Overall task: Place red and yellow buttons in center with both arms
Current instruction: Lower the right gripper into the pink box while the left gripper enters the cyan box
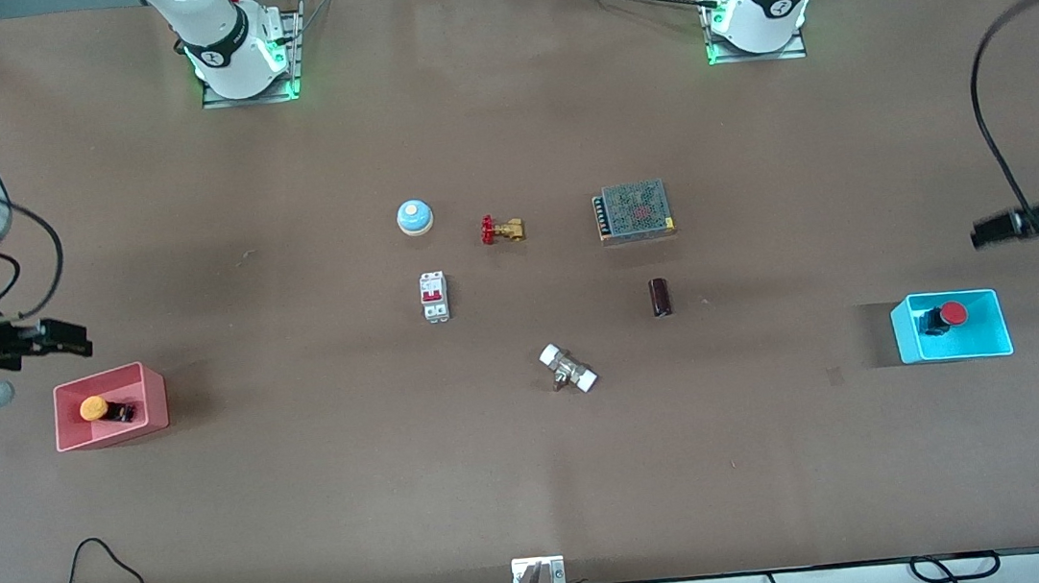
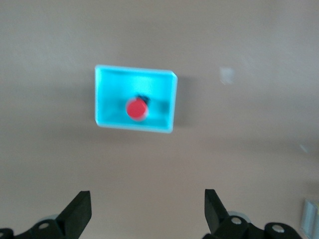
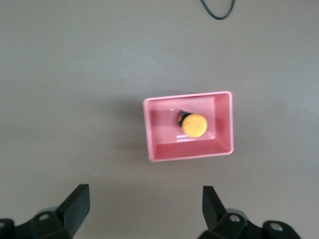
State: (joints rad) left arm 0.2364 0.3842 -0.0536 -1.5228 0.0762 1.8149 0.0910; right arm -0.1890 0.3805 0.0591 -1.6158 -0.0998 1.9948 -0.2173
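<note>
My left gripper grabs the red button by its red cap end (image 1: 953, 313) (image 2: 136, 108) next. Then the button goes in the center.
The yellow button (image 1: 93, 408) lies in the pink bin (image 1: 154, 397) at the right arm's end of the table. The red button (image 1: 953, 313) lies in the cyan bin (image 1: 997, 328) at the left arm's end. My right gripper (image 1: 71, 339) hangs open and empty over bare table beside the pink bin. Its wrist view shows the yellow button (image 3: 193, 124) in the pink bin (image 3: 164, 149), ahead of the gripper (image 3: 145, 206). My left gripper (image 1: 984, 231) hangs open and empty over bare table beside the cyan bin. Its wrist view shows the red button (image 2: 136, 109) in the cyan bin (image 2: 109, 94), ahead of the gripper (image 2: 148, 209).
Around the table's middle lie a blue dome bell (image 1: 414, 217), a brass valve with a red handle (image 1: 502, 229), a mesh-topped power supply (image 1: 634, 211), a white circuit breaker (image 1: 434, 297), a dark cylinder (image 1: 660, 297) and a white-ended fitting (image 1: 568, 368).
</note>
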